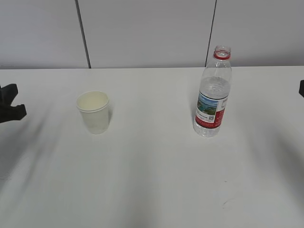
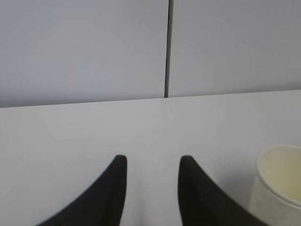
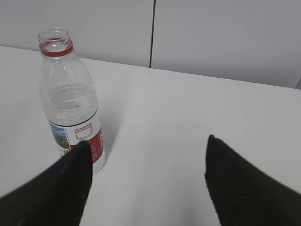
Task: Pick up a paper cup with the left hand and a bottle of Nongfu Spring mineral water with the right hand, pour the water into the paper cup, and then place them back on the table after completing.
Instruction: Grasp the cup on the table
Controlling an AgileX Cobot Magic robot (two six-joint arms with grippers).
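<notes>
The paper cup has to stay steady for the water [image 1: 214, 88]. I will grab the paper cup's side [image 1: 95, 118] with my left gripper next.
A white paper cup [image 1: 93, 112] stands upright and empty on the table [image 1: 152, 185], left of centre. It also shows at the lower right of the left wrist view [image 2: 280, 182]. An uncapped Nongfu Spring bottle [image 1: 213, 92] with a red neck ring and a red label stands right of centre, and the water [image 1: 214, 88] fills most of it. My left gripper [image 2: 151, 162] is open and empty, well to the left of the cup [image 1: 19, 100]. My right gripper [image 3: 147, 141] is open and empty. The bottle [image 3: 70, 99] stands beyond its left finger, apart from it.
A grey panelled wall [image 1: 152, 33] with dark vertical seams runs behind the table's far edge. Only a black sliver of the right arm [image 1: 301, 88] shows at the right edge of the exterior view. Bare white tabletop lies between cup and bottle and in front of them.
</notes>
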